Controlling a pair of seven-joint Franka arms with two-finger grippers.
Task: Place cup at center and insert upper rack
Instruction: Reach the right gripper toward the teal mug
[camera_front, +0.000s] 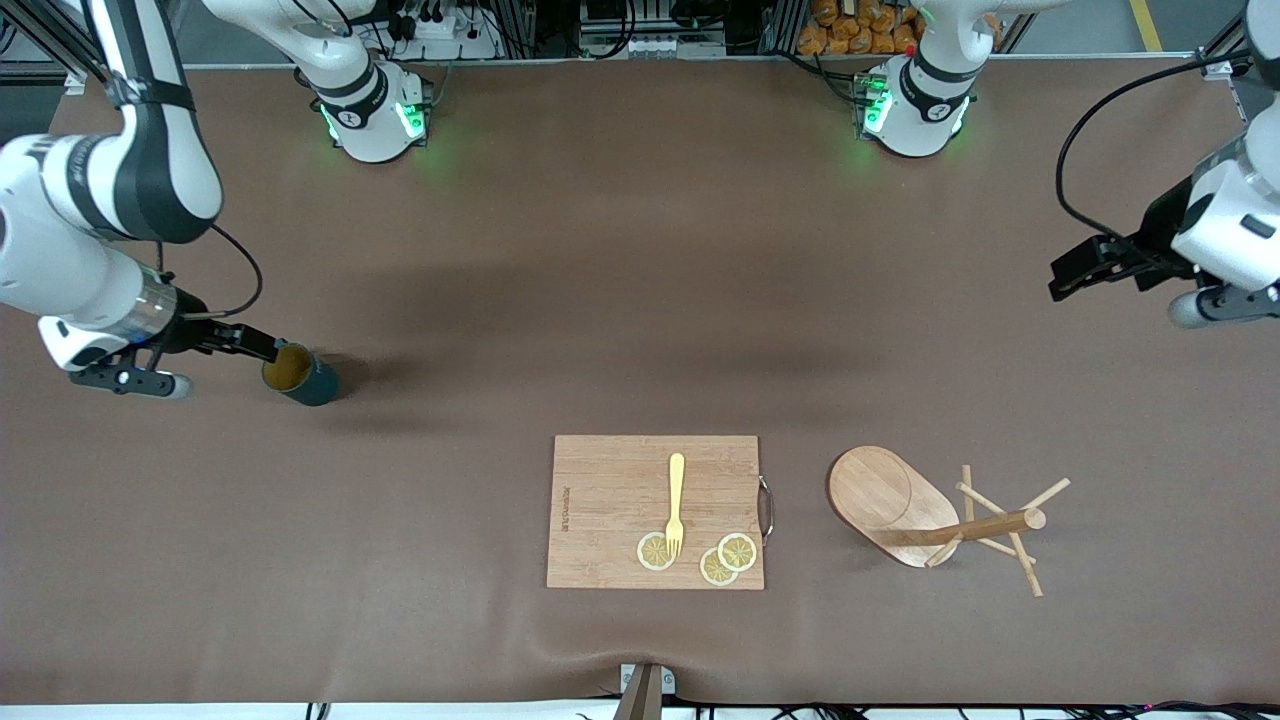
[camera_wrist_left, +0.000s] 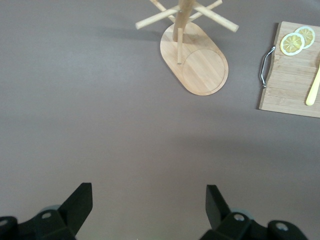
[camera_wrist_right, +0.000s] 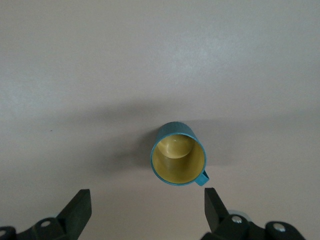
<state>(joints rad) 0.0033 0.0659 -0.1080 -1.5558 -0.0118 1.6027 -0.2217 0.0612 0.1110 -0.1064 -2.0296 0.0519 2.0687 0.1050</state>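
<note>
The cup needs to go at the center, so my right gripper will next grab it by its rim (camera_front: 270, 366) (camera_wrist_right: 157, 172) opposite the cup's handle.
The cup (camera_front: 300, 375), dark teal with a tan inside, stands on the brown table toward the right arm's end. In the right wrist view the cup (camera_wrist_right: 177, 155) shows its opening and small handle. My right gripper (camera_front: 262, 347) is open, well above the cup, its fingers (camera_wrist_right: 80, 200) apart and empty. The upper rack (camera_front: 890, 495), a light wooden mug tree with oval base, post and thin pegs, sits toward the left arm's end. Its base (camera_wrist_left: 200, 62) also shows in the left wrist view. It is upright. My left gripper (camera_front: 1065, 275) is open, empty and hangs high, away from the rack.
A rectangular wooden cutting board (camera_front: 600, 500) with a metal handle lies near the table's front edge, beside the rack. On it are a yellow fork (camera_front: 676, 500) and three lemon slices (camera_front: 655, 551). The board (camera_wrist_left: 287, 85) also shows in the left wrist view.
</note>
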